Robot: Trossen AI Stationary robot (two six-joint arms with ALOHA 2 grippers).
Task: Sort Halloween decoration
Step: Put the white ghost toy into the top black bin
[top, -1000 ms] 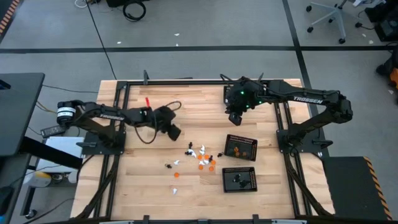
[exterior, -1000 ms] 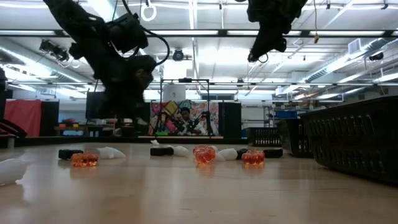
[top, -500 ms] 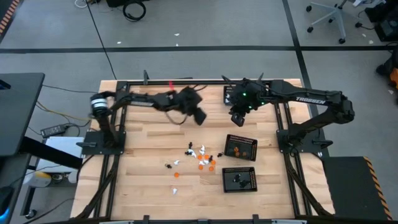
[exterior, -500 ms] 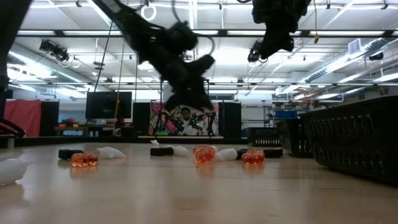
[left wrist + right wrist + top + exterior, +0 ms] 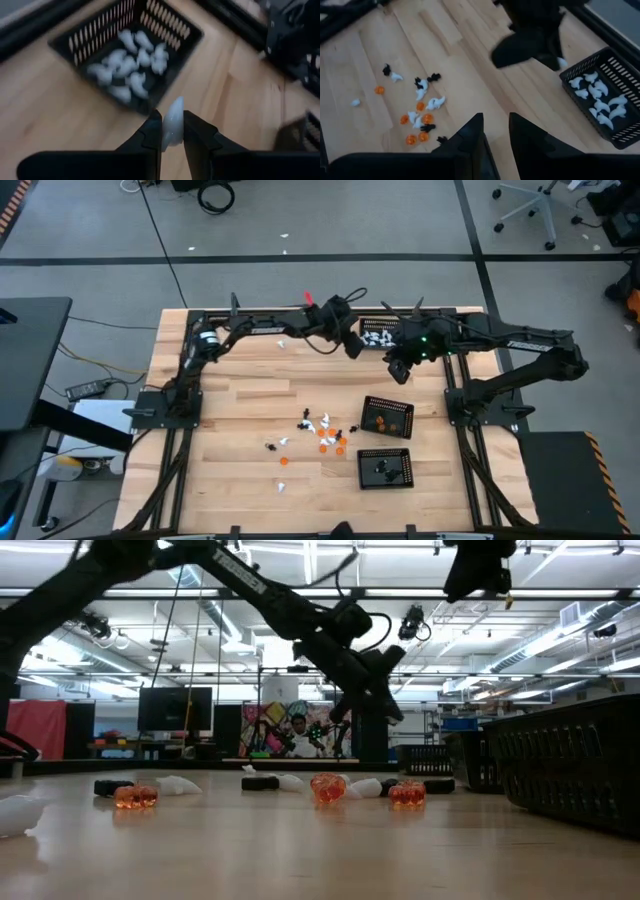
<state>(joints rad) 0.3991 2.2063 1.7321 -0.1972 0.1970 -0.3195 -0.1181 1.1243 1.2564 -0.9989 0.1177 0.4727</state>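
My left gripper moves the white figure point(image 5: 173, 124) toward the tray next, since it hangs short of the tray's near rim point(image 5: 117, 102). If I opened now, it would miss.
My left gripper point(image 5: 352, 348) is stretched toward the table's far right, just short of the black mesh tray point(image 5: 378, 335) that holds several white figures point(image 5: 127, 65). It is shut on one white figure point(image 5: 175, 112). Loose white, orange and black figures point(image 5: 320, 435) lie on the wood at mid-table. My right gripper point(image 5: 400, 370) hangs high beside the left one, open, with nothing between its fingers point(image 5: 496, 132). My left gripper pinches the white figure's lower part point(image 5: 171, 136) between its two fingers point(image 5: 152, 135). The figure's pointed end sticks out past the fingertips. The fingers slant downward toward the far right, and the figure is lifted clear of the table.
Two more black mesh trays stand at the right: one with orange figures point(image 5: 387, 417), and nearer the front one with black figures point(image 5: 386, 468). The black frame rails point(image 5: 300, 312) run along the far edge. Bare wood lies at the near left.
My left gripper has swept from the table's left side toward the far right, up to the tray of white figures, rolling as it went and carrying the white figure. My right gripper has drifted a little toward the right edge.
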